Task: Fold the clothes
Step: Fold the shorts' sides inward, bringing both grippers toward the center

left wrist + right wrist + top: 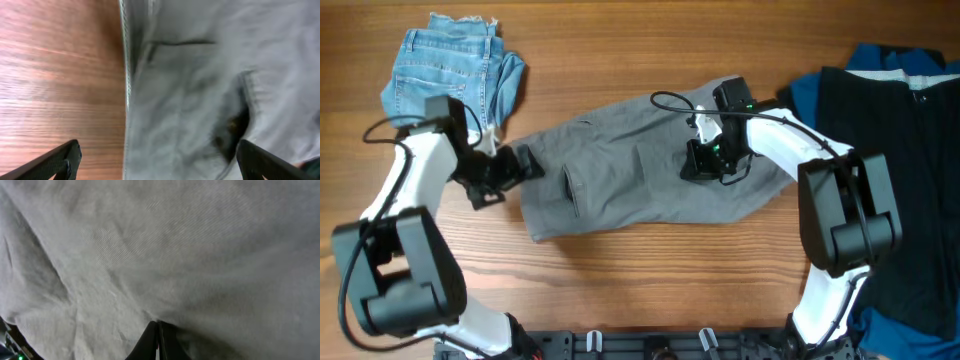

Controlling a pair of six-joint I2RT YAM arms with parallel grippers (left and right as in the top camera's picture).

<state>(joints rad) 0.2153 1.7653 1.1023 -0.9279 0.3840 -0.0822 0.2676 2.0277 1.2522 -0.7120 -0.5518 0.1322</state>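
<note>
I will fold the grey shorts (630, 170) by bringing one end over. For that, my left gripper will first grab that end by the edge near the pocket opening (528, 192).
The grey shorts (630, 170) lie spread across the middle of the wooden table. My left gripper (523, 163) is open at their left edge. In the left wrist view its fingers (159, 150) straddle the cloth's edge, with the grey shorts (200, 75) and a pocket opening ahead. My right gripper (705, 165) is over the right half of the shorts. In the right wrist view its fingers (157, 325) are shut together over the grey cloth (175, 245), holding nothing.
Folded light-blue denim shorts (450, 65) lie at the back left, close to the left arm. A large black garment (900, 130) over a blue one (820, 95) covers the right side of the table. Bare wood (60, 75) lies left of the shorts.
</note>
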